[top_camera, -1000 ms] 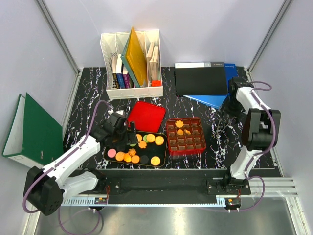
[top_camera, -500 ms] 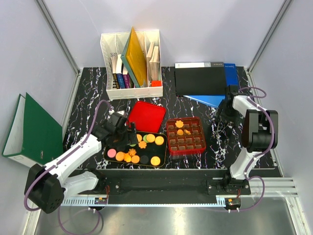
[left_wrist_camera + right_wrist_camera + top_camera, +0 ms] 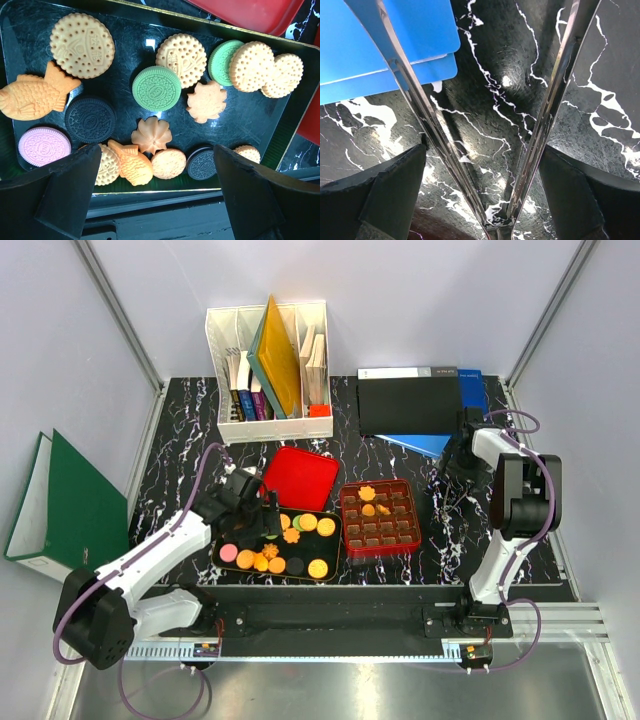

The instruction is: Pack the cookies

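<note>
I should close my right gripper on the metal tongs. Its fingers are beside the tongs' outer sides, so they would hold the tongs if I closed now.
The cookies lie in a black tray: round, flower, leaf and fish shapes in orange, cream, green, pink and black. In the top view the cookies fill the tray near the front edge. My left gripper hovers over the tray's near side, open and empty; from above the left gripper sits at the tray's back left. A red gridded tin holds a few orange cookies. My right gripper has metal tongs spread wide between its fingers, both arms against them.
A red lid lies behind the tray. Blue folders and a black folder lie at the back right, beside the right gripper. A white book rack stands at the back. A green binder leans left of the table.
The right arm has folded in, bringing its gripper closer to the blue folders. The left arm has barely moved.
</note>
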